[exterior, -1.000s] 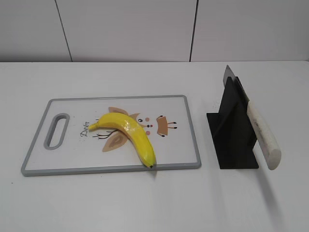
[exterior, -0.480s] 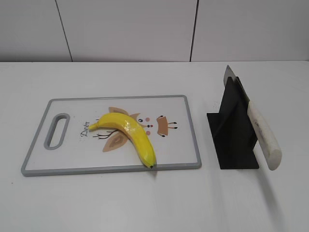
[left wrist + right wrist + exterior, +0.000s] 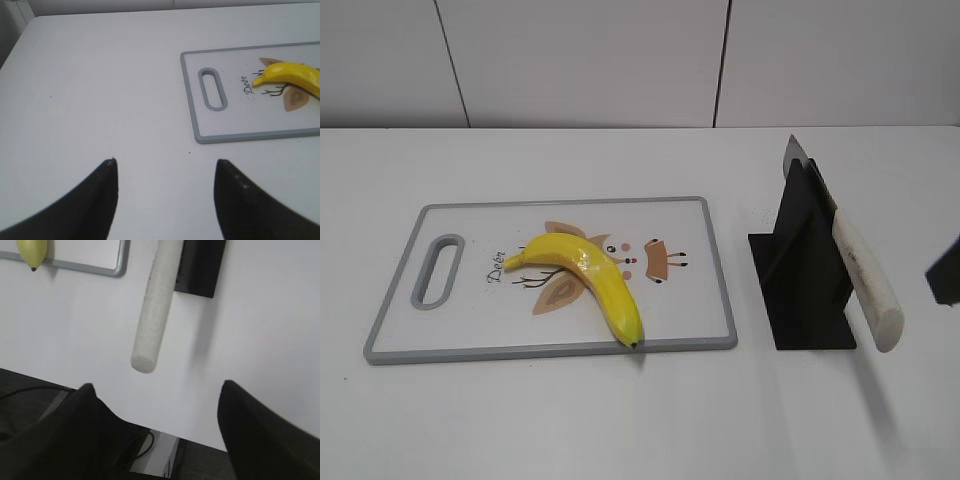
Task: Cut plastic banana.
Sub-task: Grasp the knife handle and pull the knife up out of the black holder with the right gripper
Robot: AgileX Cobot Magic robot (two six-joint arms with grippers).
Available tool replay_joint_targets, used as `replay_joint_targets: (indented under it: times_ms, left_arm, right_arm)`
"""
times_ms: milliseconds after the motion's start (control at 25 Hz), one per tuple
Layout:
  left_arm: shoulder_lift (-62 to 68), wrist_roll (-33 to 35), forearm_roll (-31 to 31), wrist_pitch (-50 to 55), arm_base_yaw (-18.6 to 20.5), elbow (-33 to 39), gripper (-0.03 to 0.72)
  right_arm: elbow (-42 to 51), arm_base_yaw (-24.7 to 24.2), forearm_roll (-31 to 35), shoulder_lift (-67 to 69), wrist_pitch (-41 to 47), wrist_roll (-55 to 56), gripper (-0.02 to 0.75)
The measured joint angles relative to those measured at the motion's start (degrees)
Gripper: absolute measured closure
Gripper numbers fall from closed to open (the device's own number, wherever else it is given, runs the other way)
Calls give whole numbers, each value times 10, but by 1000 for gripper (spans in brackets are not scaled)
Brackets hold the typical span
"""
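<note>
My right gripper is going to grab the knife by its pale handle (image 3: 869,281) (image 3: 155,315) next, to cut the plastic banana. The black stand holds the knife's blade side.
The plastic banana (image 3: 588,277) lies whole on a white cutting board (image 3: 710,260) with a grey rim, dark tip near the front edge. Its stem end shows in the left wrist view (image 3: 287,75) and its tip in the right wrist view (image 3: 32,251). A knife with a white handle (image 3: 866,275) rests blade-in on a black stand (image 3: 805,270); the handle also shows in the right wrist view (image 3: 156,305). My left gripper (image 3: 165,170) is open and empty over bare table left of the board. My right gripper (image 3: 157,390) is open and empty, near the table's front edge in front of the handle.
The board has a handle slot (image 3: 437,270) at its left end. The white table (image 3: 570,410) runs to a wall at the back. Below the table's front edge are cables and dark floor (image 3: 150,450). A dark part of the right arm (image 3: 945,272) shows at the right edge.
A dark part of the right arm has come into the exterior view at the right edge. The banana, board and knife have not moved.
</note>
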Motion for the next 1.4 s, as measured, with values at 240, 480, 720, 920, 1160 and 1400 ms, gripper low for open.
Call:
replay_joint_targets:
  times_ms: [240,480,720,920,1160,1400]
  left_arm:
    - [0,0,0,0,0,0,121]
    - [0,0,0,0,0,0,121]
    - [0,0,0,0,0,0,132]
    - [0,0,0,0,0,0,135]
    - [0,0,0,0,0,0,136]
    - [0,0,0,0,0,0,144]
  right_arm:
    - [-61,1,24,137,10,13,167]
    - [-75,26,-6,215,-19,65,167]
    - [-75,62,-54,268,-44,138,176]
    - [-77,63,-62,283,-48,154,337]
    - [-80,64,-54,284,-41,176,568]
    - [-83,64,-50,281,-27,180,568]
